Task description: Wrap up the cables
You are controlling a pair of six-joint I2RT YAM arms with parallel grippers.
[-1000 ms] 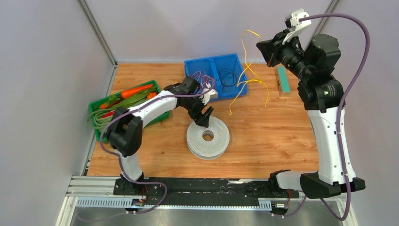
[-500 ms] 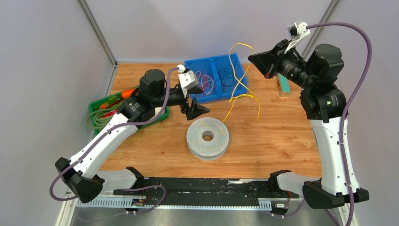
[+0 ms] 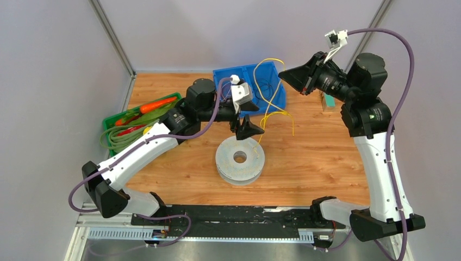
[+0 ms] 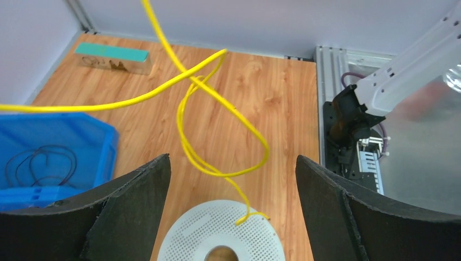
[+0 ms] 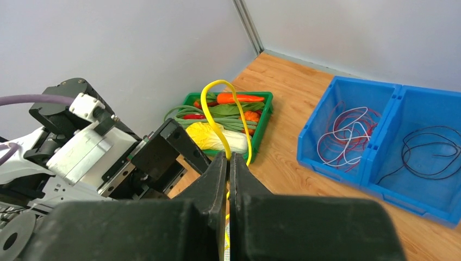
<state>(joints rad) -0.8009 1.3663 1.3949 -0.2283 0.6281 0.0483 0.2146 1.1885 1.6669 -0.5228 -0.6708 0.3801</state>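
My left gripper reaches the yellow cable and takes hold of its hanging loop (image 3: 263,120) (image 4: 232,174) next, since that leaves the cable's loose end free to wrap.
The yellow cable (image 3: 269,103) hangs in loose loops from my right gripper (image 3: 284,74), which is shut on it high above the blue bin. In the right wrist view the cable (image 5: 217,109) loops out above the closed fingertips (image 5: 229,159). Its free end (image 4: 247,217) rests on the far edge of the white perforated spool (image 3: 240,159), seen in the left wrist view (image 4: 217,239). My left gripper (image 3: 249,130) is open and empty, hovering high above the spool's far edge, with the cable loops (image 4: 217,141) hanging between and beyond its fingers.
A blue two-part bin (image 3: 277,92) at the back holds a red and white tangle (image 5: 348,130) and a thin black wire (image 5: 429,147). A green vegetable tray (image 3: 142,117) sits at left. A teal-topped block (image 3: 328,101) lies at right.
My left arm swung right and its open gripper now hovers over the spool's far edge. My right gripper moved left with the cable, whose end came onto the spool.
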